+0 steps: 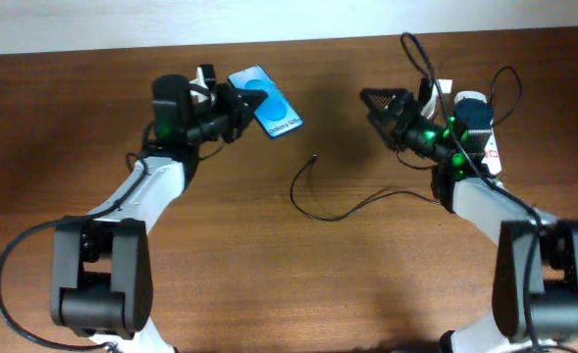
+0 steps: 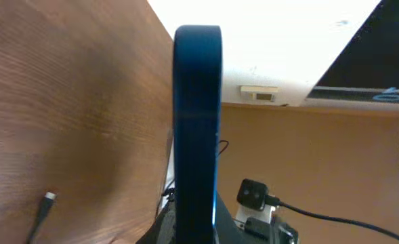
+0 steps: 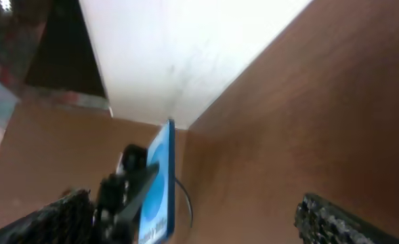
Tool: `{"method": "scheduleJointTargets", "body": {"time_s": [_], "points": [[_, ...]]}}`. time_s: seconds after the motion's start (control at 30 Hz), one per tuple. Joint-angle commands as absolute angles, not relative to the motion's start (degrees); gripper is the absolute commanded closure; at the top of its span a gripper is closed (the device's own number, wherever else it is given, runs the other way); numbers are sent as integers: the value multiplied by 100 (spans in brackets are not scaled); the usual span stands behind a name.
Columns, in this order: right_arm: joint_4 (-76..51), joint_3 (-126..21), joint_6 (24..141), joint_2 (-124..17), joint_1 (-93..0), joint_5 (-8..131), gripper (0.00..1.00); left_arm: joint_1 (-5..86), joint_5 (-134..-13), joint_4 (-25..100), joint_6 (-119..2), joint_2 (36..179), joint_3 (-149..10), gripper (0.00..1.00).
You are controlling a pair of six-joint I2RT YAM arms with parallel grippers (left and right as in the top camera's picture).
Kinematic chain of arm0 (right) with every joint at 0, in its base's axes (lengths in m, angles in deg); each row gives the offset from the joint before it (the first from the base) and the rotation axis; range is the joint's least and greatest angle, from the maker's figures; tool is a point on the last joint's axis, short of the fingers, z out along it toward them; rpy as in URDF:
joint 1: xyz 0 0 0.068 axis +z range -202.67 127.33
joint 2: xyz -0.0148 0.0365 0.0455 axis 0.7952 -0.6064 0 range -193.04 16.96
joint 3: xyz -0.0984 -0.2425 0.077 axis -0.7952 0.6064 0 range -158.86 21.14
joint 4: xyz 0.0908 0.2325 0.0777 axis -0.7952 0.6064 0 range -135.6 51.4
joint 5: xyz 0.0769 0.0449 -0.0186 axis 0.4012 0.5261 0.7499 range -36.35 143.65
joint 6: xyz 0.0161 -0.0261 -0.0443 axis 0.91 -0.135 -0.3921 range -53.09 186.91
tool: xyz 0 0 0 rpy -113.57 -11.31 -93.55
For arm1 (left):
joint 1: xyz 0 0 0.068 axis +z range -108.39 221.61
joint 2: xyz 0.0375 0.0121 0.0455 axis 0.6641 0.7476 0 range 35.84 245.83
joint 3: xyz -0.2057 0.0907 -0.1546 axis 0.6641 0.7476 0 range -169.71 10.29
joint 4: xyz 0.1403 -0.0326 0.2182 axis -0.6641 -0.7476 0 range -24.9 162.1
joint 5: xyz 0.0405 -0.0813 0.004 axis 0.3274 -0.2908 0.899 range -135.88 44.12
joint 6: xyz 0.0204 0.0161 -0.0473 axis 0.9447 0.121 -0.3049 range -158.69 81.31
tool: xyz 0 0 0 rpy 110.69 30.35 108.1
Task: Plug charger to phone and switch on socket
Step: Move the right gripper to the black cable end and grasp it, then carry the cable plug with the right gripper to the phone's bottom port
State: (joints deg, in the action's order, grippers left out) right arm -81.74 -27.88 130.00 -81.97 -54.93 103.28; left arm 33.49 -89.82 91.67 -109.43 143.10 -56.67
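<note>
My right gripper grabs the charger cable's connector just behind its tip (image 1: 311, 162) next, so the connector's tip stays free to plug into the phone (image 1: 266, 101).
My left gripper (image 1: 237, 104) is shut on the phone (image 1: 266, 101) and holds it tilted above the table, its lit blue screen showing. In the left wrist view the phone (image 2: 198, 129) stands edge-on between the jaws. The charger cable (image 1: 340, 211) lies on the table; its connector tip (image 1: 313, 157) is free, below and right of the phone, and also shows in the left wrist view (image 2: 49, 198). My right gripper (image 1: 379, 102) is open and empty, facing the phone (image 3: 160, 186). The socket (image 1: 491, 154) lies at the far right, mostly hidden under the right arm.
The wooden table (image 1: 269, 275) ends at a white wall along its far edge (image 1: 318, 20). Black arm cables loop above the right wrist (image 1: 421, 54). The two arm bases stand at the front corners.
</note>
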Motion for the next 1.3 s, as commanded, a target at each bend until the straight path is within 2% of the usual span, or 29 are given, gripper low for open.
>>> {"method": "scheduleJointTargets", "body": {"time_s": [0.0,0.13,0.27,0.37,0.6,0.67,0.77,0.8,0.9,0.97,1.27], "points": [[-6681,-2770,11332,-7391,-5290,10098,2,3686,-9631,9010,-10508,14201,-5793,100],[-4156,-2774,9852,-6256,-4908,8166,2,3789,-9826,8610,-10285,14201,-5793,100],[-3171,-2774,9074,-5701,-4302,7062,2,3811,-10044,8605,-10287,14201,-5793,100],[-3061,-2774,8773,-5664,-3900,7056,2,3822,-10300,8590,-10278,14201,-5793,100],[-3356,-2774,8899,-5675,-3802,7318,2,3843,-10313,8184,-10044,14201,-5793,100],[-3308,-2932,8998,-5758,-3417,6483,1,3898,-10324,8188,-9935,14201,-5793,100],[-2331,-4038,9006,-6602,-2632,4973,2,4307,-10575,8190,-9804,14201,-5793,100],[-1984,-4488,9011,-7006,-2523,4800,7,4449,-10658,8188,-9775,14201,-5793,100],[-1319,-5561,9339,-8125,-2444,4673,32,4685,-10787,8186,-9677,14201,-5793,100],[-1192,-6020,9446,-8746,-2444,4717,40,4799,-10794,8186,-9557,14201,-5793,100],[-1531,-6272,10259,-10007,-2407,4848,42,4993,-10829,8181,-9430,14201,-5793,100]]}}
